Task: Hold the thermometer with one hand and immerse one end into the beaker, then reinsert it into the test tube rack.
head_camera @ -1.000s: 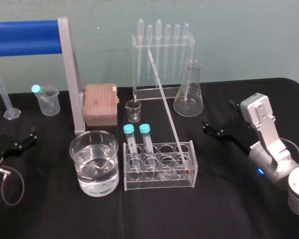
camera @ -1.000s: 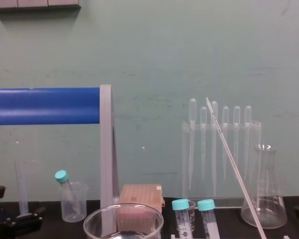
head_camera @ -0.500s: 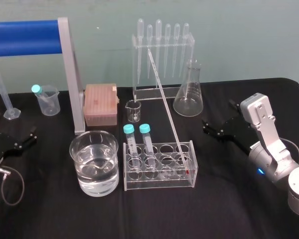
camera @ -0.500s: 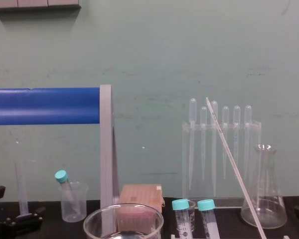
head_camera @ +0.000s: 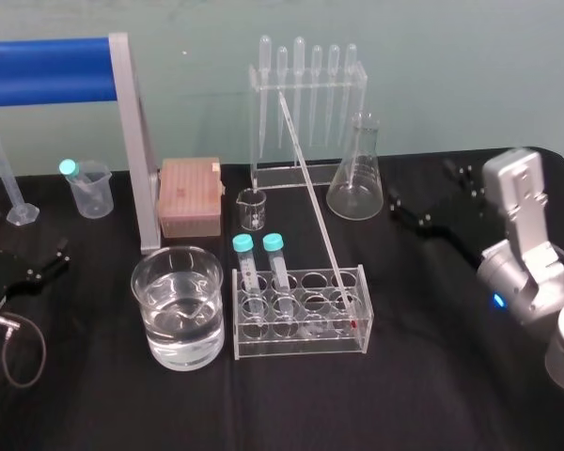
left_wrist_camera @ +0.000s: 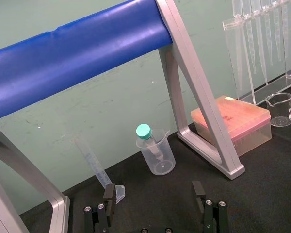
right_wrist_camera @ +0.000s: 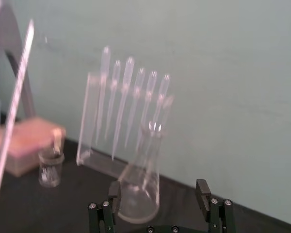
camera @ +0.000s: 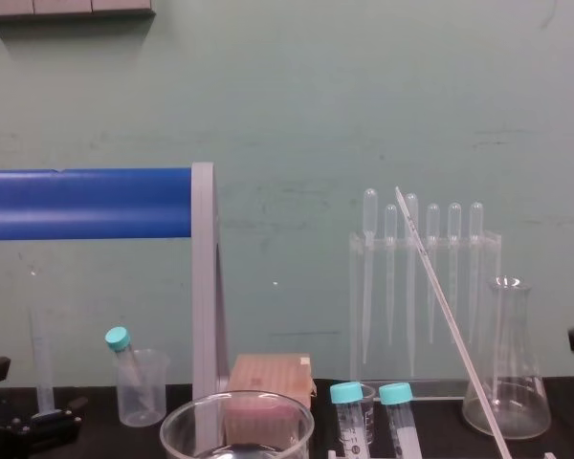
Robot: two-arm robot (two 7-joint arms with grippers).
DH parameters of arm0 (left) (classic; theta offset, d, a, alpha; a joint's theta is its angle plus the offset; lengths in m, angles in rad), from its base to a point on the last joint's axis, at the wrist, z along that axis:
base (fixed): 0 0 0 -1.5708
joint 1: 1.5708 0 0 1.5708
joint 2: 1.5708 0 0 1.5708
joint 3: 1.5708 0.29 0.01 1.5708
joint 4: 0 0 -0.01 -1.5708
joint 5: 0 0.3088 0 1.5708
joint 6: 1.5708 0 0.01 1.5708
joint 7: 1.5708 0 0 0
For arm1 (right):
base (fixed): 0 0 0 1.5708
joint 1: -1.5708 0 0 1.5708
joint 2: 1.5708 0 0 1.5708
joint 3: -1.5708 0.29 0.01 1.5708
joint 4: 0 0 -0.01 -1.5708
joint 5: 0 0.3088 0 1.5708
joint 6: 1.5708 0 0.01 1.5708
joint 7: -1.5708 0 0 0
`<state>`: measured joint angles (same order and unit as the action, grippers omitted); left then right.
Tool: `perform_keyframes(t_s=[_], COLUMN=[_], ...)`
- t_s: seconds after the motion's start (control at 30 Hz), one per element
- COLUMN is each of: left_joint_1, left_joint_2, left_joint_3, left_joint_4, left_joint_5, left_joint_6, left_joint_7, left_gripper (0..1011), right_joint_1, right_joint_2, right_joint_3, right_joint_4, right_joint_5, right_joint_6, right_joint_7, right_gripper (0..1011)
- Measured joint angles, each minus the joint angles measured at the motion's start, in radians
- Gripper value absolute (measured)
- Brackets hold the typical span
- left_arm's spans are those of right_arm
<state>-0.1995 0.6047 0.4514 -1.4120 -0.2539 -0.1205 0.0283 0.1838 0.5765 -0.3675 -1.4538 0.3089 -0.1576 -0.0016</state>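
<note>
The red tip of the thermometer sits down inside the rack, so my right gripper should grab the thermometer by its upper shaft [camera: 430, 265] next. Then it can dip one end in the beaker.
The thermometer [head_camera: 315, 202] leans in the test tube rack [head_camera: 301, 340], its red tip down in the right end and its top slanting back toward the pipette stand. It also shows as a slanted rod [camera: 450, 330] in the chest view and at the edge [right_wrist_camera: 14, 111] of the right wrist view. The beaker [head_camera: 180, 352], part full of water, stands just left of the rack. My right gripper [head_camera: 428, 193] hovers open and empty right of the conical flask, apart from the thermometer. My left gripper [head_camera: 47, 263] rests open at the far left of the table.
Two blue-capped tubes [head_camera: 258, 268] stand in the rack's left end. Behind are a conical flask [head_camera: 355, 174], a pipette stand [head_camera: 305, 103], a small glass beaker [head_camera: 251, 209], a pink tip box [head_camera: 190, 195] and a blue-barred frame [head_camera: 132, 141]. A plastic beaker [head_camera: 89, 188] and a measuring cylinder [head_camera: 9, 183] stand far left.
My right arm has lifted and swung back toward the flask, its gripper staying open. The left arm and the thermometer have not moved.
</note>
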Motion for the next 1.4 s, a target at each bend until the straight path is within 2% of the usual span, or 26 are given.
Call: perform_keyframes(t_s=[0.13, 0.37, 0.57, 0.73, 0.9, 1.2, 1.4], left_joint_1=[0.000, 0.000, 0.000, 0.000, 0.000, 0.000, 0.000], left_joint_2=[0.000, 0.000, 0.000, 0.000, 0.000, 0.000, 0.000], left_joint_3=[0.000, 0.000, 0.000, 0.000, 0.000, 0.000, 0.000], left_joint_4=[0.000, 0.000, 0.000, 0.000, 0.000, 0.000, 0.000], left_joint_5=[0.000, 0.000, 0.000, 0.000, 0.000, 0.000, 0.000], left_joint_6=[0.000, 0.000, 0.000, 0.000, 0.000, 0.000, 0.000], left_joint_7=[0.000, 0.000, 0.000, 0.000, 0.000, 0.000, 0.000], left_gripper=[1008, 1008, 1008, 1008, 1008, 1008, 1008], right_joint_1=[0.000, 0.008, 0.025, 0.037, 0.042, 0.052, 0.070], right_joint_2=[-0.009, -0.032, -0.053, -0.078, -0.106, -0.147, -0.179], right_joint_3=[0.027, 0.087, 0.094, 0.071, 0.050, 0.034, 0.030], right_joint_4=[-0.027, -0.101, -0.142, -0.161, -0.162, -0.141, -0.112], right_joint_5=[0.047, 0.164, 0.235, 0.248, 0.251, 0.252, 0.241], right_joint_6=[-0.016, -0.066, -0.066, -0.050, -0.016, 0.055, 0.126], right_joint_7=[0.038, 0.145, 0.239, 0.292, 0.314, 0.318, 0.291], right_gripper=[1003, 1003, 1003, 1003, 1003, 1003, 1003])
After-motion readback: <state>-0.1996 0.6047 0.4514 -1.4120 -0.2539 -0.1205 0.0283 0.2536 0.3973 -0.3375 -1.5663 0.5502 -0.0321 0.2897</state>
